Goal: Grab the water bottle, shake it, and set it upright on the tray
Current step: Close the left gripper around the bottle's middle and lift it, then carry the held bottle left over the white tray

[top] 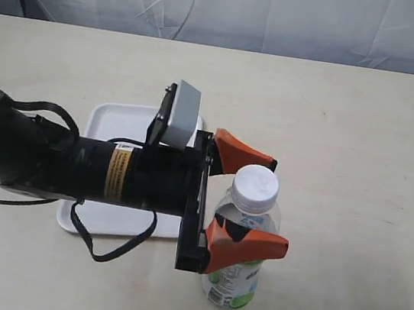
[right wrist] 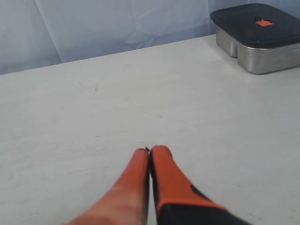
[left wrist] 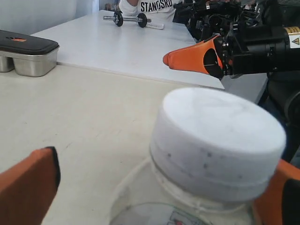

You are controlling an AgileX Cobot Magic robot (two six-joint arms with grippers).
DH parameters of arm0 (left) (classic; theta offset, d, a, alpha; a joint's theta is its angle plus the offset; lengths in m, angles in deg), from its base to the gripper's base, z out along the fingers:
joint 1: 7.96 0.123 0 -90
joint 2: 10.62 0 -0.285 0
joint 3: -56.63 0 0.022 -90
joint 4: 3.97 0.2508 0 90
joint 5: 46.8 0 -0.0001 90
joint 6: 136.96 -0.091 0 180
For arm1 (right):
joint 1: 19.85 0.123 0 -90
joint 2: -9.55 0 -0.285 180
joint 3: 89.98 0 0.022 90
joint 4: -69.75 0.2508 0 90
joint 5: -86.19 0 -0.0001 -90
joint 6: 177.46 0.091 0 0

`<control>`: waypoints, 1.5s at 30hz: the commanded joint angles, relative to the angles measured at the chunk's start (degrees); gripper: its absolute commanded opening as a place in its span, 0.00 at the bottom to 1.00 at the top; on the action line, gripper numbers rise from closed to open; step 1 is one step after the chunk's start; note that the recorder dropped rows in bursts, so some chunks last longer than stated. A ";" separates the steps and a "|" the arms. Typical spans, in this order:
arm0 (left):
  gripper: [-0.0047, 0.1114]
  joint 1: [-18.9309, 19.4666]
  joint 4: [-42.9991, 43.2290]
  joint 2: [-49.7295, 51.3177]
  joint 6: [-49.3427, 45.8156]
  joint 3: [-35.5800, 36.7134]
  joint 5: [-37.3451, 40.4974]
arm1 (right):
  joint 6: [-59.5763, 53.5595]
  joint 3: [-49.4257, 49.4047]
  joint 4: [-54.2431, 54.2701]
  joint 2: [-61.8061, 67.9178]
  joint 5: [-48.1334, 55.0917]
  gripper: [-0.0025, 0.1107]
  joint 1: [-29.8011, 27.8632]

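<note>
My left gripper is to shake the water bottle [top: 254,191] and stand it on the tray, so it should grab the bottle by its labelled body [top: 230,278] next.
The water bottle [top: 254,191] stands upright on the table, to the right of the white tray [top: 111,120]; its white cap [left wrist: 218,140] fills the left wrist view. My left gripper [top: 278,205] is open, reaching in from the left, with one orange finger on each side of the bottle's upper part. One finger [left wrist: 28,187] is well clear of the bottle, while the other [left wrist: 277,197] sits close beside the cap. My right gripper [right wrist: 151,152] is shut and empty, held well above bare table; it also shows in the left wrist view [left wrist: 190,57] beyond the bottle.
The left arm lies across the tray and hides part of it. A black cable [top: 113,248] loops under the arm. A lidded metal container [right wrist: 258,35] stands far off on the table, and a small dumbbell [left wrist: 131,18] lies on another table behind.
</note>
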State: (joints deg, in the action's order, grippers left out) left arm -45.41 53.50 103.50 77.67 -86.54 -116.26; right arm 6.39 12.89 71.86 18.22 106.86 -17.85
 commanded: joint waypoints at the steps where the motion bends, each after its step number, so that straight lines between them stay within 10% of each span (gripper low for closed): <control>1: 0.95 -0.40 0.37 3.20 0.04 -0.20 -0.50 | -0.21 -0.08 -0.09 -0.11 -0.39 0.06 -0.27; 18: 0.92 -0.40 -0.05 8.27 -0.36 -0.20 -0.50 | -0.21 -0.08 -0.09 -0.11 -0.39 0.06 -0.27; 33: 0.05 -0.40 1.49 8.27 4.39 -0.20 -0.50 | -0.21 -0.08 -0.06 -0.11 -0.39 0.06 -0.27; 45: 0.04 -0.01 -17.38 -5.29 4.20 -3.19 5.15 | -0.21 -0.08 -0.06 -0.11 -0.39 0.06 -0.27</control>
State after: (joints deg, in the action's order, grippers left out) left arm -45.53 44.39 105.16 83.65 -87.04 -112.73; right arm 6.39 12.89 71.86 18.22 106.86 -17.85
